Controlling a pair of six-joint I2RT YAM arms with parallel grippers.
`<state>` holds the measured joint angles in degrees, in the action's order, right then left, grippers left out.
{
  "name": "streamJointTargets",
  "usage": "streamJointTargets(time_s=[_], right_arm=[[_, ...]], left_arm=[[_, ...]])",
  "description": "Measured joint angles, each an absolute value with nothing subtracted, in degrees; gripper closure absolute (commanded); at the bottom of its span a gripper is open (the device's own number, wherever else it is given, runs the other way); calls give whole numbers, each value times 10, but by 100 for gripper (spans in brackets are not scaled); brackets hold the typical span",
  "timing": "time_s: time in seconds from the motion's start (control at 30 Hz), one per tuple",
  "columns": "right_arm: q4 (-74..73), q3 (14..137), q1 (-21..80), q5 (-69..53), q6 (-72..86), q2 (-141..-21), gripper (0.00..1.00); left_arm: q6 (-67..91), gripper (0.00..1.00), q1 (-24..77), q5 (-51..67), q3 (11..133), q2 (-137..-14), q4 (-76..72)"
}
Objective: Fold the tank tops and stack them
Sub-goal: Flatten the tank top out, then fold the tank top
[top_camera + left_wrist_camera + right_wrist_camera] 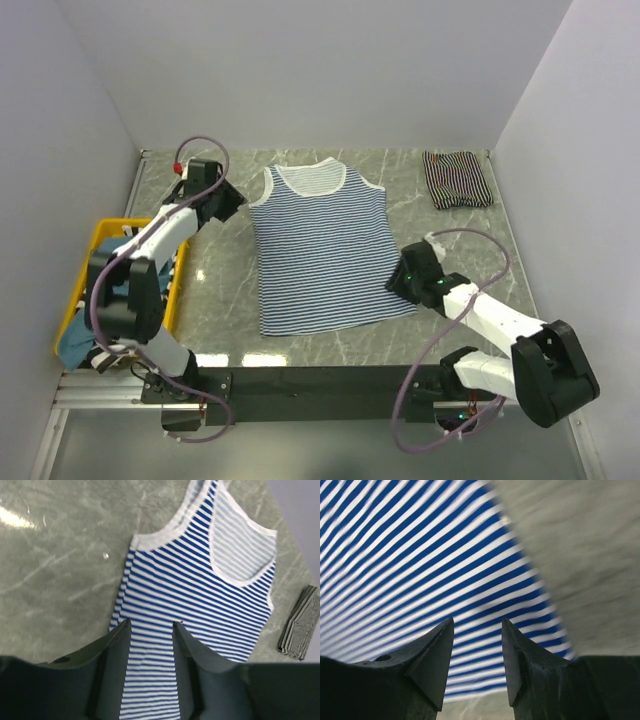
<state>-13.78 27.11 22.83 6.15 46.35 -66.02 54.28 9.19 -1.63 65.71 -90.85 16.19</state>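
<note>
I'll next grab the blue top's hem corner (pixel 264 332) nearest the yellow basket with my right gripper to fold that side inward.
A blue-and-white striped tank top (pixel 325 245) with white trim lies flat and spread on the table, neck toward the back. A black-and-white striped tank top (pixel 457 179) lies folded at the back right. My left gripper (pixel 232 203) is open and empty, hovering by the blue top's left shoulder; the top shows in the left wrist view (pixel 200 595) between my left gripper (pixel 152 625) fingers. My right gripper (pixel 397 280) is open and empty over the top's right lower edge; the stripes fill the right wrist view (pixel 420 570) above my right gripper (pixel 477 622).
A yellow basket (pixel 82 275) with more fabric stands at the table's left edge. Grey walls close in the back and sides. The folded black-and-white top also shows in the left wrist view (pixel 300 625).
</note>
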Motion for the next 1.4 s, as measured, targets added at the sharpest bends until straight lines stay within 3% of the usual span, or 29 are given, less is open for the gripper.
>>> streamJointTargets(time_s=[0.2,0.27,0.43,0.67,1.03,1.13,1.23,1.27,1.37,1.4], right_arm=[[-177,376,445,117,481,-696,52],[-181,432,515,133,491,-745,52],[-203,587,640,159,499,-911,51],[-240,758,721,172,489,-1079,49],[-285,841,761,184,483,-1158,50],[-290,841,766,184,483,-1169,58],[-293,841,770,184,483,-1181,74],[-294,841,771,187,483,-1183,86],[-292,838,774,190,486,-1182,100],[-290,834,774,191,486,-1180,100]], left_arm=[[486,57,60,41,738,-1049,157],[463,51,58,56,758,-1086,156],[425,49,59,74,791,-1133,167],[399,51,59,72,813,-1159,170],[397,59,59,63,813,-1179,167],[397,61,59,62,813,-1179,167],[398,63,59,61,813,-1179,167],[399,65,59,61,812,-1179,167],[402,71,59,57,809,-1179,161],[403,74,59,55,805,-1179,157]])
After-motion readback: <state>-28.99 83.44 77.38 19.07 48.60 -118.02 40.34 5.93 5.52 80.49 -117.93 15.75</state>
